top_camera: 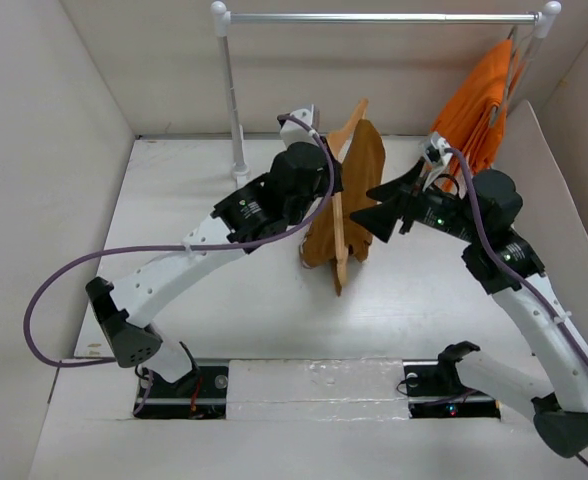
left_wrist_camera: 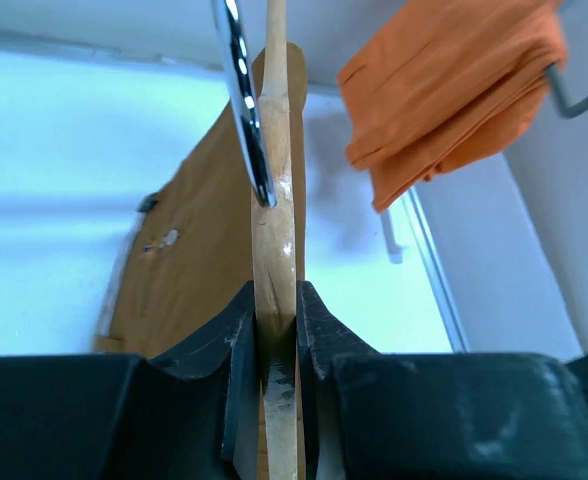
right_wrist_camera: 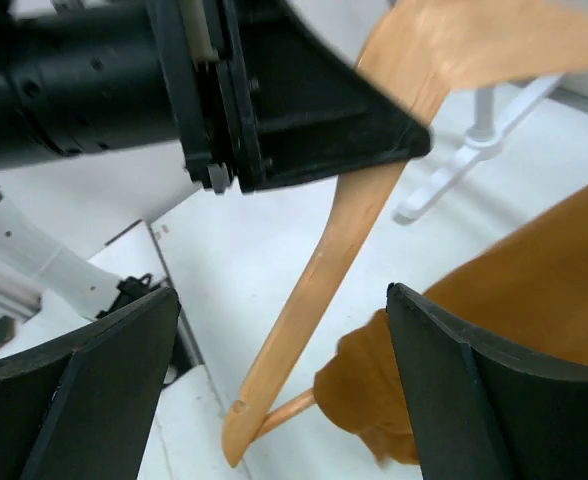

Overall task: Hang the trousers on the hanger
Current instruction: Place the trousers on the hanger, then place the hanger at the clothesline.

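The hanger needs to hang on the bar. My right gripper will next hold the hanger's bare sloping wooden arm (top_camera: 339, 232) (right_wrist_camera: 307, 307), so the hanger's hook and draped trousers stay free.
The pale wooden hanger (top_camera: 339, 270) is held up edge-on over the middle of the table. My left gripper (top_camera: 326, 170) is shut on its top, just below the chrome hook (left_wrist_camera: 244, 100); in the left wrist view the wood (left_wrist_camera: 276, 240) sits pinched between the jaws of the left gripper (left_wrist_camera: 276, 300). The rust-brown trousers (top_camera: 359, 190) hang draped over the hanger's lower bar, also seen in the left wrist view (left_wrist_camera: 204, 260). My right gripper (top_camera: 364, 208) is open and empty right beside the trousers. In the right wrist view the hanger arm (right_wrist_camera: 324, 270) and the trousers (right_wrist_camera: 514, 300) lie between its spread fingers (right_wrist_camera: 104, 390).
A white-and-silver clothes rail (top_camera: 374, 17) stands at the back, its left post (top_camera: 236, 120) behind my left arm. A bright orange garment (top_camera: 479, 100) hangs at the rail's right end, close behind my right arm. White walls enclose the table on three sides.
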